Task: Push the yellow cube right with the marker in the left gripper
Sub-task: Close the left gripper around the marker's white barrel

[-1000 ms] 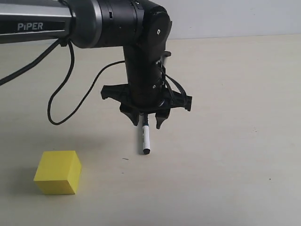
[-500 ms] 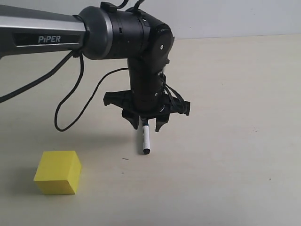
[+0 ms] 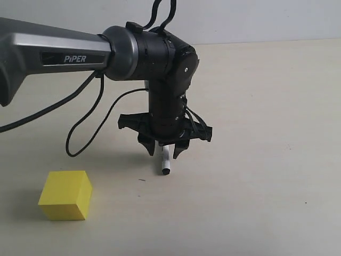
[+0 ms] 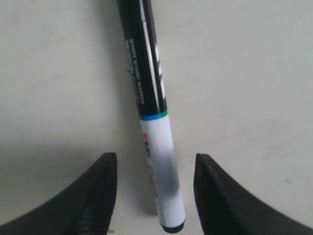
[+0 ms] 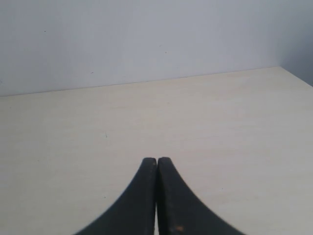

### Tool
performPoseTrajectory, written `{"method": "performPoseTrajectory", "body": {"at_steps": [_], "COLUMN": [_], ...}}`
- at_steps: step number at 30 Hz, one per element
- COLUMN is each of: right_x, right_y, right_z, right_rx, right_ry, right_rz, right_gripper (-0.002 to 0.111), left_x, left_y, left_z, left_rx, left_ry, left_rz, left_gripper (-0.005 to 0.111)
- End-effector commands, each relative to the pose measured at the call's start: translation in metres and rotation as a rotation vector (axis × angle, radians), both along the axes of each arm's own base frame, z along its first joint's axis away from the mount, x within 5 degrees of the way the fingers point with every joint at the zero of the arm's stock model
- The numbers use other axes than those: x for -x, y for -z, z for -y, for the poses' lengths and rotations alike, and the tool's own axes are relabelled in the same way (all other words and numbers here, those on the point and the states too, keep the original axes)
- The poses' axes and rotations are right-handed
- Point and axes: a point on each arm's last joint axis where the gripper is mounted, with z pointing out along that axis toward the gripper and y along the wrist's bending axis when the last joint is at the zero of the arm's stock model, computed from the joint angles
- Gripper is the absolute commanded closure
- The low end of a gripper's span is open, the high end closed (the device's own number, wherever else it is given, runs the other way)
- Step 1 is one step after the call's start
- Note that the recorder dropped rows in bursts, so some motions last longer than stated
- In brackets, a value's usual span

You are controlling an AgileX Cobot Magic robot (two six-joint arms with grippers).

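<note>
The marker should be grabbed next by its white body point(image 3: 165, 159) with my left gripper, to push the yellow cube point(image 3: 65, 194).
The marker point(image 3: 165, 163) lies flat on the table, and only its white end shows below the left gripper point(image 3: 164, 152). That black gripper points straight down over it, open, with a finger on each side. In the left wrist view the marker point(image 4: 154, 122), with its long black cap and white barrel, runs between the spread fingers point(image 4: 100, 191) without touching either of them. The left gripper point(image 4: 156, 157) holds nothing. The yellow cube point(image 3: 65, 194) sits at the front left, well apart from the gripper. The right gripper point(image 5: 157, 160) is shut and empty above bare table.
A black cable loop point(image 3: 80, 136) hangs from the PiPER arm point(image 3: 80, 53) down to the table behind the cube. The pale table point(image 3: 256, 186) ends at a grey wall point(image 3: 266, 18) at the back.
The left arm has lowered its open gripper straight down over the marker, so more of the barrel is hidden. Marker and cube have not moved.
</note>
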Motion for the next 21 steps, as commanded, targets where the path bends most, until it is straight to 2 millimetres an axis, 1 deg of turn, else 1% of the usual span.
{"method": "performPoseTrajectory", "body": {"at_steps": [1,7,21], "right_x": [0.000,0.000,0.000], "right_y": [0.000,0.000,0.000], "right_z": [0.000,0.000,0.000], "right_rx": [0.004,0.004,0.004], "right_ry": [0.006,0.006,0.006], "right_rz": [0.009,0.009,0.009], "right_gripper": [0.108,0.108,0.108], "left_x": [-0.001,0.000,-0.001], "left_y": [-0.004,0.003,0.008], "left_z": [0.003,0.003,0.003], "left_rx": [0.019,0.008,0.012], "left_ry": [-0.002,-0.002,0.000], "left_rz": [0.021,0.011,0.016], "left_gripper": [0.062,0.064,0.064]}}
